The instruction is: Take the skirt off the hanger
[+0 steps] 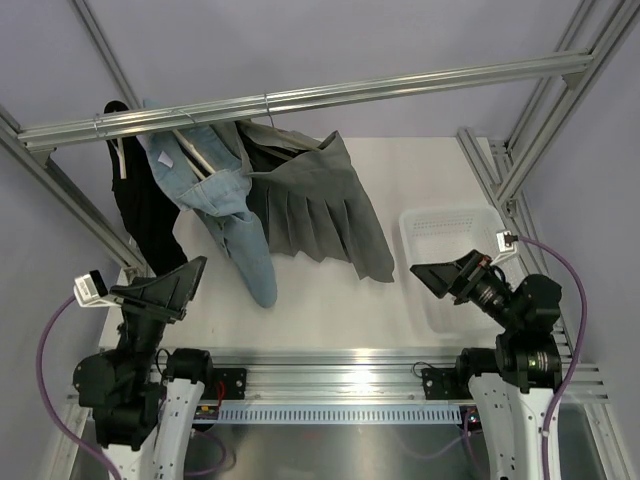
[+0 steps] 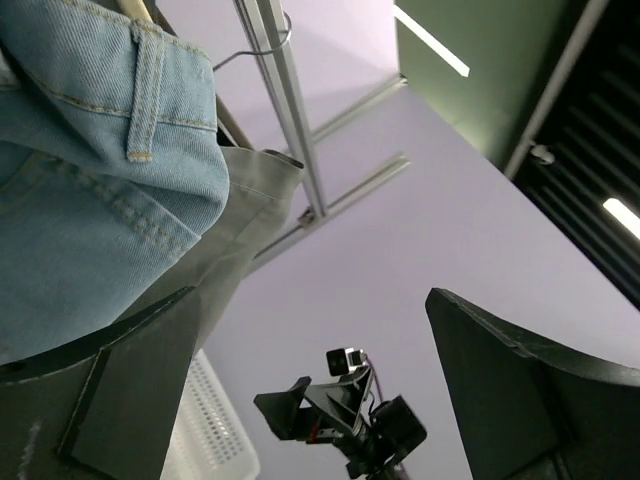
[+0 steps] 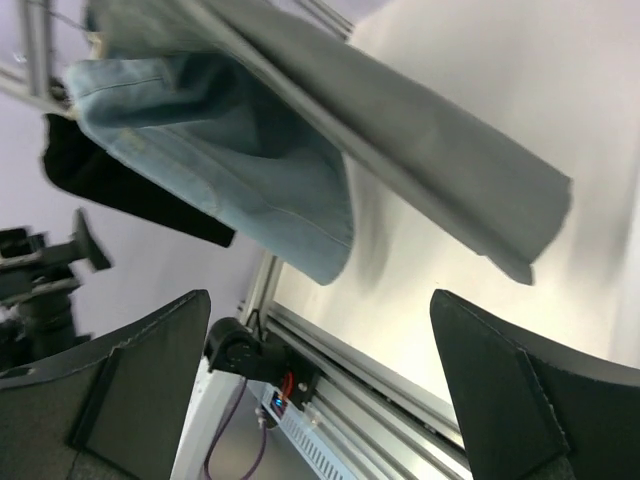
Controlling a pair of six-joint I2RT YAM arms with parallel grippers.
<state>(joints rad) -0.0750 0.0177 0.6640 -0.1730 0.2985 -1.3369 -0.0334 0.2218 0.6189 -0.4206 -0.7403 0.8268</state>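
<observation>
I need to grab the skirt [image 1: 315, 205] with my right gripper next, by the corner of its waistband away from the jeans. The hanger then stays free for taking the skirt off.
The dark grey pleated skirt [image 1: 315, 205] hangs from the metal rail [image 1: 400, 85] by its hanger; only the hanger's wire hook [image 1: 268, 106] shows plainly, and fabric covers most of the rest. Seen from the left wrist, the skirt [image 2: 245, 215] hangs behind the jeans, with the hook [image 2: 262, 40] over the rail. The right wrist view shows the skirt [image 3: 430, 150] flaring out over the table. My left gripper [image 1: 178, 280] is open and empty, below the jeans. My right gripper [image 1: 440, 275] is also open and empty, to the right of the skirt's hem. Neither touches the skirt.
Light blue jeans [image 1: 225, 195] hang just left of the skirt and overlap it. A black garment [image 1: 140, 205] hangs further left. A white perforated basket [image 1: 412, 235] stands on the table at the right. Frame posts rise at both sides.
</observation>
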